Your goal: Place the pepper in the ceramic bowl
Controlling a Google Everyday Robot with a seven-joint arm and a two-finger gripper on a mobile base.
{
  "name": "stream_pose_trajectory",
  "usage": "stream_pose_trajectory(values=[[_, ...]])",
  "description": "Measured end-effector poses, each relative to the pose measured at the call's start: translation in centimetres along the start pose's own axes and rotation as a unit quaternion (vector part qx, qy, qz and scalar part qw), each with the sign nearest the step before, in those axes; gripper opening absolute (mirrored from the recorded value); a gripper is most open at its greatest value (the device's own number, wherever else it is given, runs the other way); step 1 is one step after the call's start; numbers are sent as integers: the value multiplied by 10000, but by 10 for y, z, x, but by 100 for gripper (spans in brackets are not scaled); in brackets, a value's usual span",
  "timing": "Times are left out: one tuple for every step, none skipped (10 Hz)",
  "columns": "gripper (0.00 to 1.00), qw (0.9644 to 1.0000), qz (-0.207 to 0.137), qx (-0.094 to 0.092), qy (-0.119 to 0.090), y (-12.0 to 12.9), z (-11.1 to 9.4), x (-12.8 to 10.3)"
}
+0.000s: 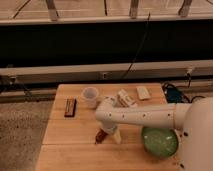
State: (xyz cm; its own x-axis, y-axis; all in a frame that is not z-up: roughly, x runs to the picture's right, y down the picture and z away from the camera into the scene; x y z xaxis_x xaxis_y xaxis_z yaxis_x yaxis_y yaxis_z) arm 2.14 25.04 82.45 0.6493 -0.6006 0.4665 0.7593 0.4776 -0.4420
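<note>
Next, my gripper picks up the small dark red pepper by its upper end (pixel 104 131) to place it in the ceramic bowl (pixel 160 141).
The pepper (pixel 100 136), small and dark red, lies on the wooden table (pixel 70 145) near the front middle. My gripper (pixel 109 135) is down at the table right beside the pepper, at the end of the white arm (pixel 145 116), which reaches in from the right. It is open, and one pale finger (pixel 117 135) shows just right of the pepper. The arm's end hides part of the pepper. The ceramic bowl (pixel 160 141), round and glossy green, stands to the right near the front edge, apart from the gripper.
A dark rectangular bar (pixel 70 107) lies at the left. A small white cup (pixel 90 96) stands behind the arm. Pale packets (pixel 125 98) (pixel 143 92) lie at the back, with a blue object (pixel 172 93) off the back right corner.
</note>
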Motion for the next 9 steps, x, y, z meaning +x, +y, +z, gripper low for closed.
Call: stream_pose_trajectory(values=[[80,10000,0,-8,-11,0,0,0],[80,10000,-1,-8,-13,0,0,0],[80,10000,-1,-11,-15,0,0,0],[80,10000,-3,-10,-12,0,0,0],[79,10000,-3,-11,-12,0,0,0],[74,10000,-7,-19,-27,0,0,0],[72,10000,-7,-27,-37,1,1,0],[75,10000,-5,-27,-40,1,0,0],[74,10000,-12,-25,-42,0,-1,-1]])
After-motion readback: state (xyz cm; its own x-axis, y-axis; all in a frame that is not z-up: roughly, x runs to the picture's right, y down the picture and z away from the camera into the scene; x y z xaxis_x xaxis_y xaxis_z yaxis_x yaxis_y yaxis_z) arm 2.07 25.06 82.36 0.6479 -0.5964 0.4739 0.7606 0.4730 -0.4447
